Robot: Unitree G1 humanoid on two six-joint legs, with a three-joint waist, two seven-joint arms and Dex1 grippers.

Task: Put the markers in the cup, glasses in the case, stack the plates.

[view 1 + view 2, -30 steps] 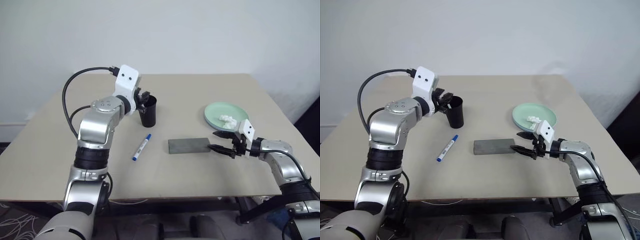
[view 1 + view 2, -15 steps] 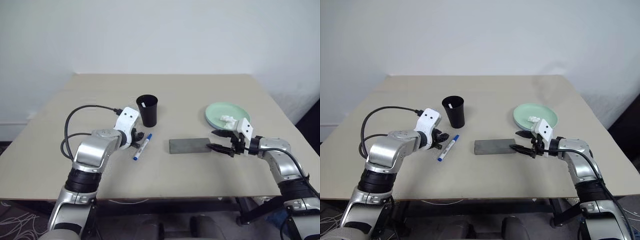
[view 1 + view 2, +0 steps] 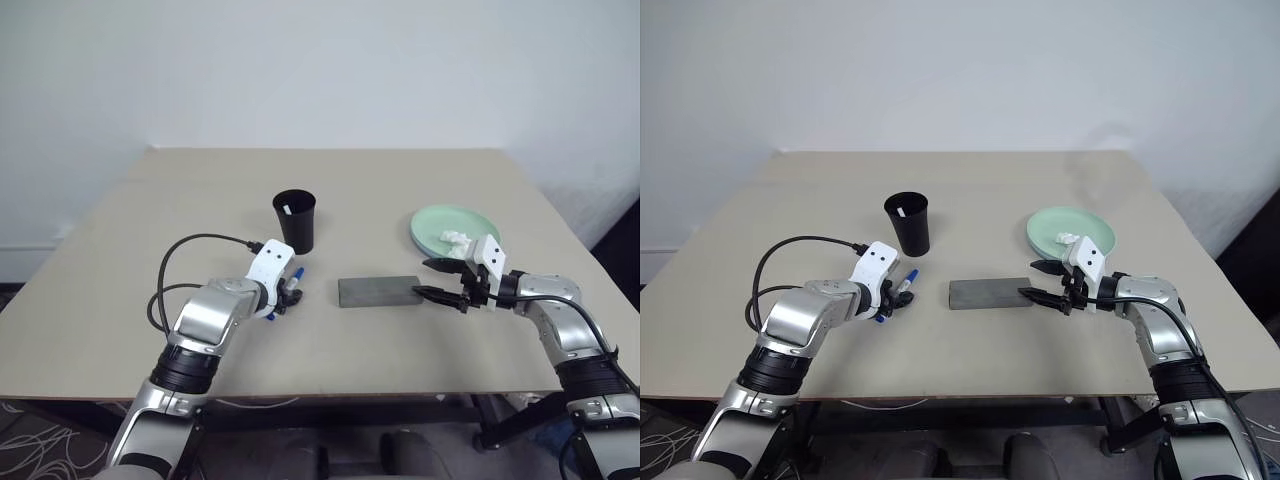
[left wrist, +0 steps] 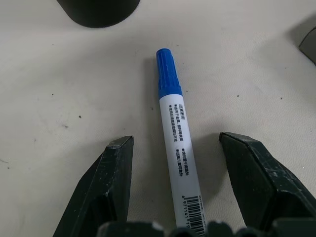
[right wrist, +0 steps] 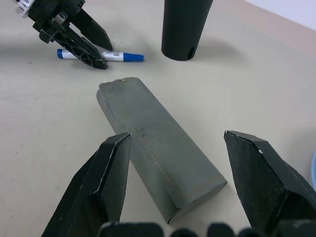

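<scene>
Both fingers are low beside the marker's white body (image 4: 179,153), so it is time: my left gripper now closes and catches the marker with a blue cap.
A marker (image 4: 173,128) with a blue cap lies flat on the table in front of the black cup (image 3: 294,220). My left gripper (image 3: 287,297) is low over it and open, one finger on each side of the marker's body and neither touching it. A white marker end shows inside the cup. The grey case (image 3: 378,291) lies shut in the middle of the table. My right gripper (image 3: 425,278) is open at the case's right end, its fingers spread apart from it. The mint green plate (image 3: 440,220) sits at the back right. The glasses are out of view.
A crumpled white tissue (image 3: 455,239) lies on the green plate. A light blue rim (image 5: 313,173) shows at the edge of the right wrist view. The left arm's black cable (image 3: 190,250) loops above the table.
My left gripper has come away from the cup's rim, sunk to the table and spread its fingers on either side of the lying marker. The right arm has not moved.
</scene>
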